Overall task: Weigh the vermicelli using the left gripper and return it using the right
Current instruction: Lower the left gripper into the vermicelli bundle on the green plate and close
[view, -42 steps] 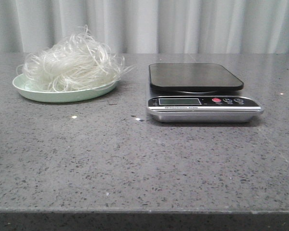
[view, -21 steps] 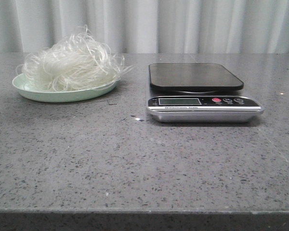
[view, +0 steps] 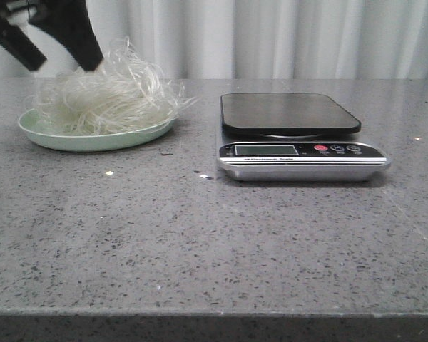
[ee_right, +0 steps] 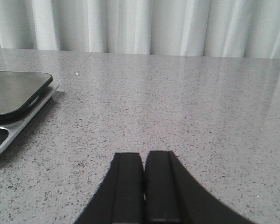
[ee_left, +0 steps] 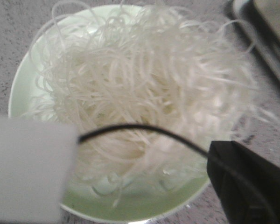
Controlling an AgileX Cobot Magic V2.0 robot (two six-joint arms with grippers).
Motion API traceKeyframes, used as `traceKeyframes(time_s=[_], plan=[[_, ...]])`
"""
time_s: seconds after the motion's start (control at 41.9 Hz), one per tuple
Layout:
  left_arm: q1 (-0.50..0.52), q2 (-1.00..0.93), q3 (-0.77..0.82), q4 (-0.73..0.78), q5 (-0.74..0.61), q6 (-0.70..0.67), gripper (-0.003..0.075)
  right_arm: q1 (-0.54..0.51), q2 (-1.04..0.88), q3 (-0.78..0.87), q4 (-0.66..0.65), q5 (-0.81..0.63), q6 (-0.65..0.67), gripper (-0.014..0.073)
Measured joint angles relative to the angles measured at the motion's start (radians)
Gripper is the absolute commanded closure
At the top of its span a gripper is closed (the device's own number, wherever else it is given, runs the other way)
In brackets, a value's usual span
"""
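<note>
My left gripper's fingers are still at the top of the vermicelli, above the plate [view: 93, 140], so closing now would miss. The left gripper lowers first, then closes on the vermicelli.
The vermicelli [view: 107, 96] is a fluffy whitish nest heaped on a pale green plate [view: 93, 140] at the table's left. My left gripper [view: 64, 63] hangs open just above the nest's left top, with one black finger [view: 89, 50] at the strands. In the left wrist view the vermicelli [ee_left: 144, 88] fills the plate [ee_left: 130, 207], and the left gripper [ee_left: 140, 186] straddles it, jaws wide apart and empty. My right gripper [ee_right: 143, 161] is shut and empty, low over bare table right of the scale; it is out of the front view.
A kitchen scale [view: 292, 114] with a black platform and a silver front panel [view: 299, 151] stands right of the plate; its edge shows in the right wrist view [ee_right: 14, 93]. A thin black cable [ee_left: 144, 128] crosses the left wrist view. A grey curtain hangs behind the table.
My left gripper has come into the front view from the upper left and now hangs open over the vermicelli. The vermicelli, plate and scale have not moved.
</note>
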Motion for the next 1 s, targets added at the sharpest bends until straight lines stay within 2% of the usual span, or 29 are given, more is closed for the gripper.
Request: traceKeyframes(time_s=[0.526, 0.645, 0.932, 1.003], plan=[[0.000, 0.140, -0.007, -0.024, -0.077, 0.014, 0.0085, 0.000, 0.000, 0.000, 0.000, 0.000, 0.000, 0.0442], [0.000, 0.149, -0.008, -0.032, -0.079, 0.016, 0.0197, 0.000, 0.000, 0.000, 0.000, 0.000, 0.000, 0.0442], [0.000, 0.149, -0.008, -0.042, -0.081, 0.016, 0.0588, 0.000, 0.000, 0.000, 0.000, 0.000, 0.000, 0.0442], [0.000, 0.149, -0.013, -0.044, -0.083, 0.016, 0.0575, 0.000, 0.000, 0.000, 0.000, 0.000, 0.000, 0.0442]])
